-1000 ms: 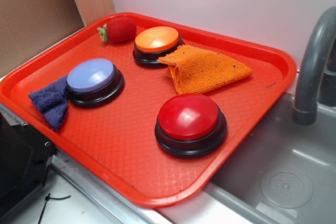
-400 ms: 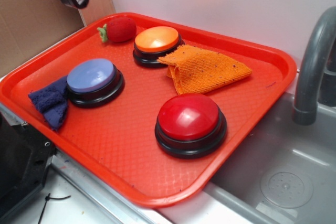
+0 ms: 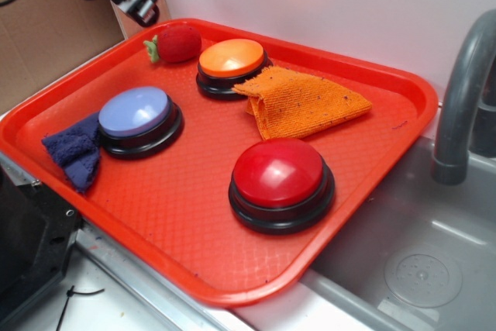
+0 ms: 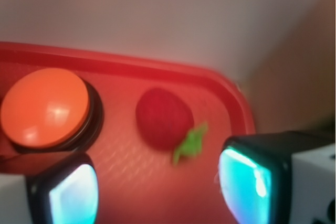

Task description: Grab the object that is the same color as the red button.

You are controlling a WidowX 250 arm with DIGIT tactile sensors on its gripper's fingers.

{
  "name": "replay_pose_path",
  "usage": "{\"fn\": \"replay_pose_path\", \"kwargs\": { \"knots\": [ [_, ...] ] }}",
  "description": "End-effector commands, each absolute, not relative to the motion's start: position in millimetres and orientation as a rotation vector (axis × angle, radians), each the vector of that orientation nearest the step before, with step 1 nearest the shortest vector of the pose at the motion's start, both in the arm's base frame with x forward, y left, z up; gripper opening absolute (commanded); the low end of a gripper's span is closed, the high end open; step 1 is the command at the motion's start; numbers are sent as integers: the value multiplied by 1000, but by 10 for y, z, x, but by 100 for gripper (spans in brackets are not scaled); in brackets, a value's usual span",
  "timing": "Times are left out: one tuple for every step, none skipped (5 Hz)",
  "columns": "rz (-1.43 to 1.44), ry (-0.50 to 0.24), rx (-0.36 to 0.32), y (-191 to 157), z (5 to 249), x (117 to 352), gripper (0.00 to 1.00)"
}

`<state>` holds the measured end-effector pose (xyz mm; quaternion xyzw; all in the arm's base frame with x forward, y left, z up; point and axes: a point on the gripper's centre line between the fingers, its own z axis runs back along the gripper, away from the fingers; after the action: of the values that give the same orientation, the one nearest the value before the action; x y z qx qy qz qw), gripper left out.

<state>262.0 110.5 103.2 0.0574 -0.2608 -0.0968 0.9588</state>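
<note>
I need to pick out the object that matches the red button (image 3: 279, 176). My gripper next needs to grip the strawberry toy by its red fuzzy body (image 3: 180, 43).
The object, a small red fuzzy strawberry toy (image 3: 178, 43) with a green leafy top, lies in the far left corner of the red tray (image 3: 178, 215). In the wrist view the strawberry toy (image 4: 163, 118) sits just ahead of the gap between my fingers. The red button (image 3: 279, 176), a glossy dome on a black base, stands near the tray's front right. My gripper (image 3: 128, 1) hovers above and left of the toy, short of the tray's far rim. Seen from the wrist, the gripper (image 4: 157, 190) is open with nothing between its fingers.
An orange button (image 3: 231, 60) stands right of the toy, with a crumpled orange cloth (image 3: 302, 102) beside it. A lavender-blue button (image 3: 136, 114) and a dark blue cloth (image 3: 74, 153) sit at the tray's left. A grey faucet (image 3: 465, 91) and sink (image 3: 411, 261) lie right.
My gripper has moved from the top left corner of the exterior view rightward and down, closer to the strawberry toy. Nothing on the tray has shifted.
</note>
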Motion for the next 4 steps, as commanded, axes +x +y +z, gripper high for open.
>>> {"fn": "replay_pose_path", "kwargs": {
  "knots": [
    [-304,-579,135,1292,823,3121,100],
    [-316,-530,134,1319,641,3240,100],
    [-362,-486,112,1310,463,3291,100],
    [-412,-493,0,1286,448,3247,100]
  ]
}}
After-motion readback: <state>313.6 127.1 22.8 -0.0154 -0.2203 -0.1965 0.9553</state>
